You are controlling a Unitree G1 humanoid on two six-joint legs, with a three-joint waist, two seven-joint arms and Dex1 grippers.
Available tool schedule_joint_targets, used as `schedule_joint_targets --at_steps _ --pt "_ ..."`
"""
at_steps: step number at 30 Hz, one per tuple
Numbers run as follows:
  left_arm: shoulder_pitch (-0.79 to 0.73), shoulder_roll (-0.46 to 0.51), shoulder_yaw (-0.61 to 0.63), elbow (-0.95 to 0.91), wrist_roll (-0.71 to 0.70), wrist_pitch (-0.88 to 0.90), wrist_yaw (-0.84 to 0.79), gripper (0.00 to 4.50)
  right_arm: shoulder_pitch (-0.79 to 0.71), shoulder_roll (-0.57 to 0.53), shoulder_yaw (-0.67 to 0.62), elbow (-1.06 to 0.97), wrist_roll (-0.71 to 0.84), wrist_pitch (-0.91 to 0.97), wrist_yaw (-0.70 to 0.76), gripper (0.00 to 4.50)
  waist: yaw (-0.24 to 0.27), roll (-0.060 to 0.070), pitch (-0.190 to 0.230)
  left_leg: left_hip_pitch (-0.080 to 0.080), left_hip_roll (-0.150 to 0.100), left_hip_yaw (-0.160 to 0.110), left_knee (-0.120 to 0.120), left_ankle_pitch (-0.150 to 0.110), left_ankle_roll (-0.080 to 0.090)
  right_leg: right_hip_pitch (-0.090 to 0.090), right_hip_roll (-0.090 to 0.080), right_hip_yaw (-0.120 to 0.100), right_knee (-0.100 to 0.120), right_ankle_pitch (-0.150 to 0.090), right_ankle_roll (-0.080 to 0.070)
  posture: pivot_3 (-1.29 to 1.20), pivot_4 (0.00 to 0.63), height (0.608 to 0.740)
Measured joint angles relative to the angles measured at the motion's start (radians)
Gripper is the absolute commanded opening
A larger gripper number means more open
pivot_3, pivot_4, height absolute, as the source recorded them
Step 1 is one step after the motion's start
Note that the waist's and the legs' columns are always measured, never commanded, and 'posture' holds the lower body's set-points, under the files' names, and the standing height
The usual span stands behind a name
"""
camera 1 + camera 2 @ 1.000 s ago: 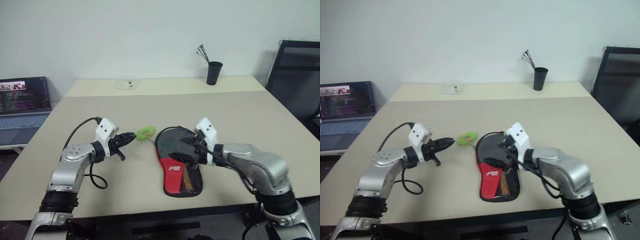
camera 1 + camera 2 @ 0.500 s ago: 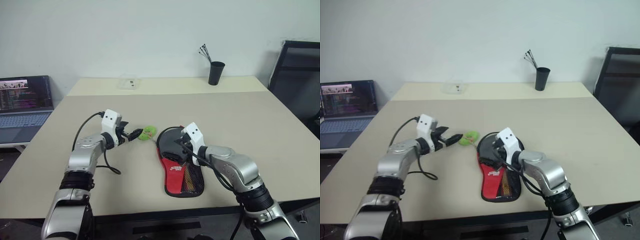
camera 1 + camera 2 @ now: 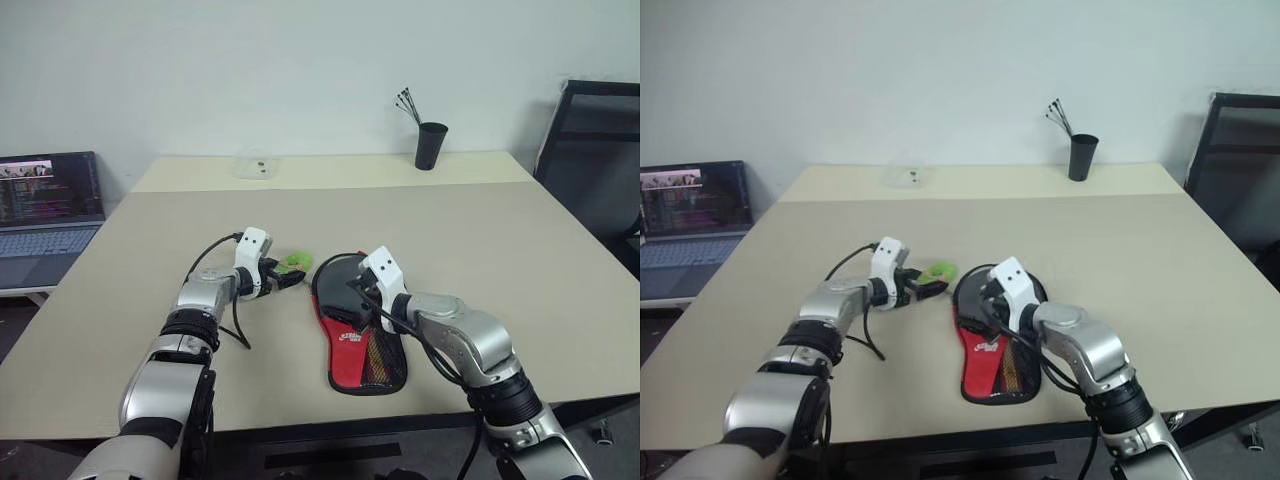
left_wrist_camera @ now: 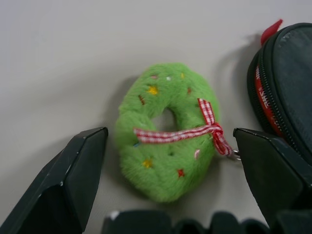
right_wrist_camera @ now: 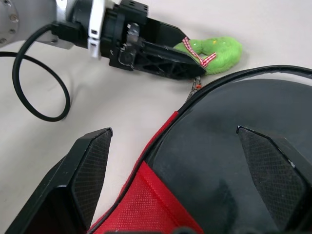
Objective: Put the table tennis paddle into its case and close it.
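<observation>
I should close my left gripper on the fuzzy green tag (image 3: pixel 296 260) (image 4: pixel 161 165) now. My fingers are on either side of the tag, so they would hold it.
The case (image 3: pixel 360 335) lies flat on the table (image 3: pixel 480 230), black round part at the far end, red logo panel and mesh pocket toward me. Its fuzzy green zipper tag (image 4: pixel 161 165), tied with a red checked ribbon, rests on the table by the case's far left rim. My left gripper (image 3: pixel 291 279) stands open astride the tag, one finger (image 4: pixel 73 180) on each side, pads not pressing it. Over the case's black round part hovers my right gripper (image 5: pixel 173 136), open and holding nothing. The table tennis paddle is hidden.
A black cup (image 3: pixel 430 146) with thin sticks stands at the table's far edge, and a small clear container (image 3: pixel 252 165) sits at the far left. A laptop (image 3: pixel 48 215) is on a side surface to the left. A black chair (image 3: pixel 590 150) stands to the right.
My left gripper went from shut to open and moved right and forward, from beside the green tag to astride it. The right gripper stayed over the case.
</observation>
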Motion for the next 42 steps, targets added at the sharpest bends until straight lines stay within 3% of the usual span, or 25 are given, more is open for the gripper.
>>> schedule_joint_targets --at_steps 3,14,17,31,42 --pt "-0.012 -0.007 0.0 0.024 0.009 -0.015 -0.003 4.49 0.004 0.006 0.0 0.0 0.0 0.003 -0.007 4.5 0.001 0.0 0.0 0.0 0.0 0.0 0.0 0.0 0.0 0.0 0.0 0.0 0.0 0.0 0.0 0.0 0.15 0.74" --pt "-0.015 -0.031 0.008 0.044 0.022 -0.029 -0.003 0.79 0.004 0.014 0.0 0.022 -0.022 -0.006 -0.019 4.5 0.001 0.0 0.0 0.0 0.0 0.0 0.001 0.0 0.0 0.001 0.0 0.0 0.001 0.0 0.0 0.0 0.15 0.74" --pt "-0.014 -0.035 0.016 0.044 0.022 -0.028 -0.003 0.05 0.004 0.017 0.001 0.03 -0.036 -0.009 -0.02 4.5 0.001 0.0 0.0 0.0 0.0 0.0 0.002 0.0 0.0 0.001 0.0 0.0 0.002 0.0 0.0 0.0 0.15 0.74" --pt "0.008 -0.035 0.008 -0.042 0.039 -0.028 -0.016 0.04 -0.023 0.021 0.047 0.246 -0.198 -0.198 -0.055 4.5 -0.001 -0.001 -0.001 0.001 0.0 0.0 0.004 0.0 0.0 0.0 0.0 0.001 0.006 0.0 0.0 0.0 0.15 0.74" --pt "-0.221 -0.086 -0.114 0.256 0.245 -0.255 0.139 0.04 0.013 0.025 0.041 0.204 -0.2 -0.177 -0.057 4.5 -0.001 -0.003 -0.002 0.002 -0.001 0.001 0.004 0.0 0.0 0.0 0.0 0.0 0.007 0.0 0.0 0.0 0.15 0.74"
